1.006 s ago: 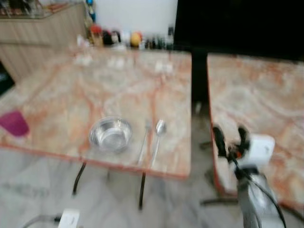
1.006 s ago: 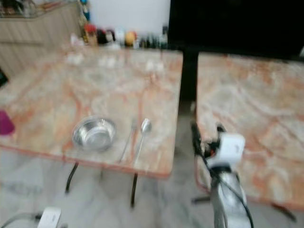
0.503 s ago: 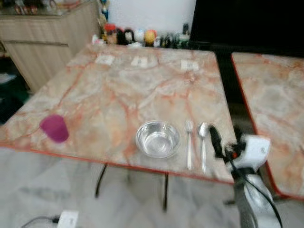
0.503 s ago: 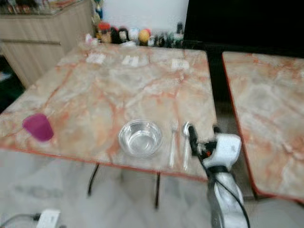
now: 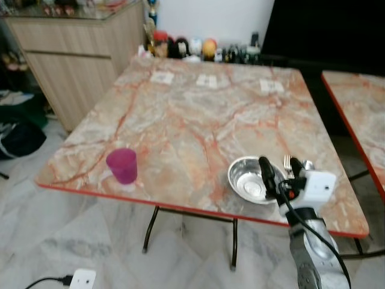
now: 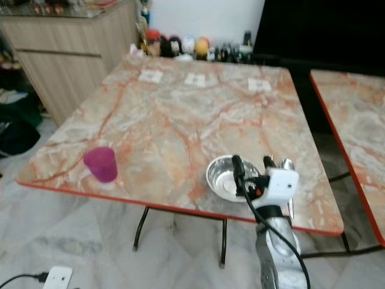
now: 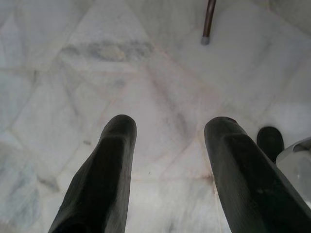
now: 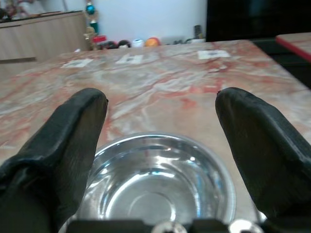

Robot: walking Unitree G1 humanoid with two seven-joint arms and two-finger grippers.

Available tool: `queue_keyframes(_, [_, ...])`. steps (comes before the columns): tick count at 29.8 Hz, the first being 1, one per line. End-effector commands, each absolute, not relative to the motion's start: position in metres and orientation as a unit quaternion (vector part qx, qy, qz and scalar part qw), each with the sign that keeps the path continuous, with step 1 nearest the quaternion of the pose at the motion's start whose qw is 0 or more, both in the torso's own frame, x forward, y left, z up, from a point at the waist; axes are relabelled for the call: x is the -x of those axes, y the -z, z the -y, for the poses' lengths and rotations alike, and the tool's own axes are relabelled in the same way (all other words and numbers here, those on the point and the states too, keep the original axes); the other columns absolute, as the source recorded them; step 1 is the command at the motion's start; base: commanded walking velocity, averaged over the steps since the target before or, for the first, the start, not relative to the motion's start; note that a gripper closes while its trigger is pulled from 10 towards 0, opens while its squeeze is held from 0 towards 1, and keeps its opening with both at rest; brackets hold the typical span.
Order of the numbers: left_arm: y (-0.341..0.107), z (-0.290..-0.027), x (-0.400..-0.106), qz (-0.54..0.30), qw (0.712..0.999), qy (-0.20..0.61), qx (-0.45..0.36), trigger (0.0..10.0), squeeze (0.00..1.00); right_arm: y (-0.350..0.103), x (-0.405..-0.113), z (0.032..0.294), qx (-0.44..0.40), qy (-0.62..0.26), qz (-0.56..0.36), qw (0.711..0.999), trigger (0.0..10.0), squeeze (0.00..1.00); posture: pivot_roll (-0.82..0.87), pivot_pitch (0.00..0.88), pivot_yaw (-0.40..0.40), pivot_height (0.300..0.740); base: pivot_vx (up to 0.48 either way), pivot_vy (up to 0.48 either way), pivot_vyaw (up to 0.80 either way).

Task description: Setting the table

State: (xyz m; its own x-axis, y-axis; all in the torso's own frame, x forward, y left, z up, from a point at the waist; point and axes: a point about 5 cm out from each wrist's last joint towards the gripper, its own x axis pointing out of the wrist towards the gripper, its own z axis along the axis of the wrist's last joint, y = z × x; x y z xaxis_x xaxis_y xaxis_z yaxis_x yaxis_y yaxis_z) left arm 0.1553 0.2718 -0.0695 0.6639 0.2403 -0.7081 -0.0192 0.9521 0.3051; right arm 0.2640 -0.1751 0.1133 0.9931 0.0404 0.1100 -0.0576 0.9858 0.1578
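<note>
The robot's right gripper needs to pinch the steel bowl by its thin rim next, because the bowl is wider than the gripper's open fingers.
A steel bowl sits near the front right corner of the pink marbled table. A fork and a spoon lie just to its right. A purple cup stands near the front left edge. My right gripper hovers open at the table's front edge, just over the bowl's near right rim. In the right wrist view the bowl lies below and between the spread fingers. My left gripper hangs open over the marble floor.
A second marbled table stands to the right across a narrow gap. A wooden cabinet is at the left, with a dark bag on the floor beside it. Small toy figures and paper cards line the table's far side. Part of my left arm, white with a cable, shows at the lower left over the floor.
The camera has swung left, so the table now fills the middle and the purple cup is well inside the picture. My right gripper went from the gap between tables to the bowl.
</note>
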Motion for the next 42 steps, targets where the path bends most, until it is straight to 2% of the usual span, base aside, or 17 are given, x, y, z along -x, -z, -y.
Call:
queue_keyframes(1, [0.071, -0.269, -0.154, -0.405, 0.902, -0.071, -0.136, 10.0, 0.00, -0.115, -0.264, 0.180, -0.082, -0.014, 0.056, 0.995, 10.0, 0.00, 0.10, 0.013, -0.036, 0.740, 0.000, 0.000, 0.00])
queue_keyframes(8, [0.074, -0.264, -0.151, -0.411, 0.898, -0.053, -0.149, 10.0, 0.00, -0.113, -0.263, 0.185, -0.085, -0.001, 0.052, 0.995, 10.0, 0.00, 0.10, 0.014, -0.037, 0.740, 0.000, 0.000, 0.00])
queue_keyframes(13, [0.074, -0.266, -0.150, -0.414, 0.897, -0.060, -0.145, 10.0, 0.00, -0.109, -0.264, 0.186, -0.083, 0.004, 0.035, 0.996, 10.0, 0.00, 0.10, 0.012, -0.037, 0.740, 0.000, -0.344, 0.00])
queue_keyframes(26, [0.072, -0.271, -0.151, -0.413, 0.897, -0.064, -0.143, 10.0, 0.00, -0.097, -0.269, 0.188, -0.142, 0.024, -0.014, 0.989, 10.0, 0.00, 0.10, 0.013, -0.039, 0.740, 0.000, 0.000, 0.00])
queue_keyframes(27, [0.072, -0.270, -0.151, -0.413, 0.897, -0.064, -0.143, 10.0, 0.00, -0.093, -0.270, 0.186, -0.152, 0.019, -0.029, 0.988, 10.0, 0.80, 0.10, 0.013, -0.039, 0.740, 0.000, 0.000, 0.00])
queue_keyframes(28, [0.072, -0.270, -0.151, -0.413, 0.897, -0.064, -0.142, 10.0, 0.00, -0.089, -0.271, 0.184, -0.160, 0.012, -0.046, 0.986, 10.0, 0.80, 0.10, 0.013, -0.039, 0.740, 0.000, 0.000, 0.00])
queue_keyframes(29, [0.072, -0.270, -0.151, -0.412, 0.898, -0.064, -0.143, 10.0, 0.00, -0.087, -0.272, 0.182, -0.163, 0.005, -0.058, 0.985, 10.0, 1.00, 0.10, 0.015, -0.040, 0.740, 0.000, 0.000, 0.00])
queue_keyframes(33, [0.072, -0.269, -0.152, -0.412, 0.898, -0.065, -0.143, 10.0, 0.00, -0.092, -0.278, 0.177, -0.189, -0.002, -0.050, 0.981, 10.0, 1.00, 0.10, 0.015, -0.040, 0.740, 0.000, 0.000, 0.00])
queue_keyframes(34, [0.072, -0.269, -0.152, -0.411, 0.898, -0.064, -0.143, 10.0, 0.00, -0.092, -0.279, 0.177, -0.190, 0.000, -0.050, 0.980, 10.0, 0.29, 0.10, 0.015, -0.040, 0.740, 0.000, 0.000, 0.00])
queue_keyframes(35, [0.072, -0.268, -0.153, -0.410, 0.898, -0.064, -0.144, 10.0, 0.00, -0.091, -0.282, 0.176, -0.189, 0.002, -0.053, 0.981, 10.0, 0.00, 0.10, 0.015, -0.040, 0.740, 0.000, 0.000, 0.00])
queue_keyframes(42, [0.072, -0.266, -0.155, -0.404, 0.901, -0.063, -0.142, 10.0, 0.00, -0.089, -0.293, 0.172, -0.241, 0.003, -0.074, 0.968, 10.0, 0.00, 0.11, 0.014, -0.039, 0.740, 0.000, 0.000, 0.00])
